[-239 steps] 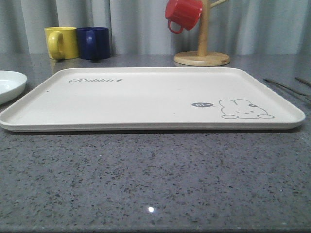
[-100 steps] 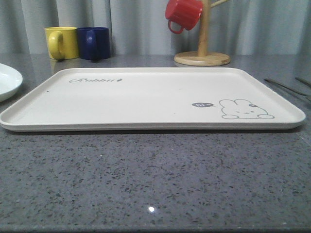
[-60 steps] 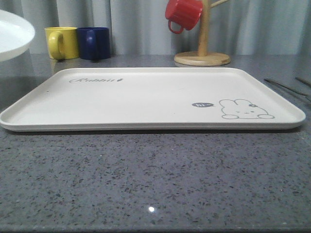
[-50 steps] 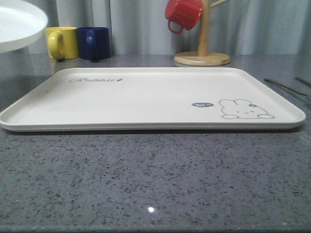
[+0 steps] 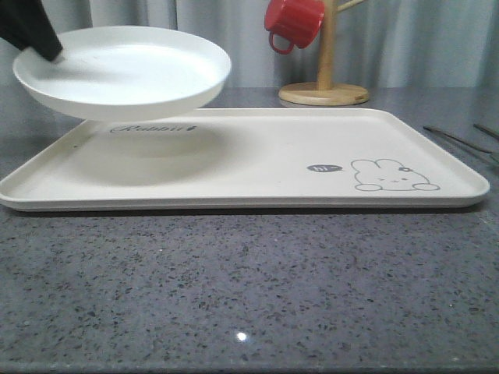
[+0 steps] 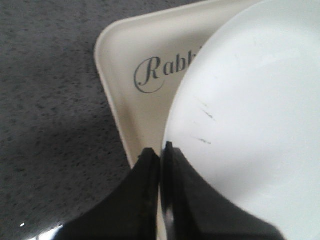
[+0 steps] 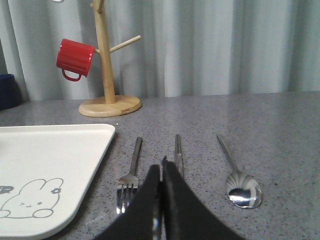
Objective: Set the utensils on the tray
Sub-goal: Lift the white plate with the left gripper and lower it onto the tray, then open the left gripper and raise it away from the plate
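Observation:
The white plate's lower edge (image 5: 125,115) still hangs above the cream tray (image 5: 257,156), so my left gripper should keep holding the plate and lower it about 6 cm first, then let go.
The cream tray (image 5: 257,156) with the rabbit drawing lies flat mid-counter. To its right on the grey counter lie the utensils, side by side: a fork (image 7: 129,180), a table knife (image 7: 178,150) and a spoon (image 7: 242,190); their thin handles (image 5: 460,140) show at the front view's right edge. My right gripper (image 7: 162,162) hangs shut just above them, between fork and table knife, with nothing visibly in it. My left gripper (image 6: 160,149) is shut on the rim of a white plate (image 5: 125,70), held in the air over the tray's left end (image 6: 125,65).
A wooden mug stand (image 5: 324,92) with a red mug (image 5: 294,22) hanging on it is behind the tray at the back right. A dark blue mug (image 7: 7,90) sits at the back. Grey curtains close off the rear.
The white plate, earlier resting on the counter at the far left, has been lifted and carried right over the tray's left end, now hiding the yellow and blue mugs.

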`<move>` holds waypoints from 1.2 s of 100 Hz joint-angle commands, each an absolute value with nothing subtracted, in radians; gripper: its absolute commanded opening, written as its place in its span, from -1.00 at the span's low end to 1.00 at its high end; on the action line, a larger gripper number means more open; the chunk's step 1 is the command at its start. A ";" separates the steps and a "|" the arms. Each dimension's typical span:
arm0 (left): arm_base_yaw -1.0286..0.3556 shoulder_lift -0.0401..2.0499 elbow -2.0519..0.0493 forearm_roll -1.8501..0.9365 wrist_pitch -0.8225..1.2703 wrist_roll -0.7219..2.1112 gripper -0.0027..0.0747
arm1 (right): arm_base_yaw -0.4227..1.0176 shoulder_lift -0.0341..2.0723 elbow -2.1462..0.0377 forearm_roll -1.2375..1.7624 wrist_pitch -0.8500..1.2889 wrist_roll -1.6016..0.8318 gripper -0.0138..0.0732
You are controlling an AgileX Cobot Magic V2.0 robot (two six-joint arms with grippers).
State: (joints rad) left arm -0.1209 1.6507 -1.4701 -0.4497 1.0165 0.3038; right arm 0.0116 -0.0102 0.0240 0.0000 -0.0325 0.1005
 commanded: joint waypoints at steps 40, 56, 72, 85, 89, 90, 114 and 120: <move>-0.165 1.778 -1.547 -0.525 1.006 0.291 -0.98 | 0.008 -0.029 0.027 -0.014 -0.116 0.092 -0.84; -0.165 1.794 -1.547 -0.525 1.007 0.291 -0.98 | 0.008 -0.029 0.027 -0.014 -0.116 0.092 -0.84; -0.163 1.794 -1.547 -0.525 1.007 0.291 -0.70 | 0.008 -0.029 0.027 -0.014 -0.116 0.092 -0.84; -0.163 1.794 -1.547 -0.525 1.003 0.291 -0.17 | 0.008 -0.029 0.027 -0.014 -0.116 0.092 -0.84; -0.163 1.794 -1.547 -0.525 1.001 0.291 -0.06 | 0.008 -0.029 0.027 -0.014 -0.116 0.092 -0.84; -0.163 1.794 -1.547 -0.525 1.000 0.291 -0.05 | 0.008 -0.029 0.027 -0.014 -0.116 0.092 -0.84; -0.163 1.758 -1.547 -0.525 0.943 0.304 0.00 | 0.008 -0.029 0.027 -0.014 -0.116 0.092 -0.84; -0.163 1.736 -1.547 -0.525 0.912 0.309 0.00 | 0.008 -0.029 0.027 -0.014 -0.116 0.092 -0.84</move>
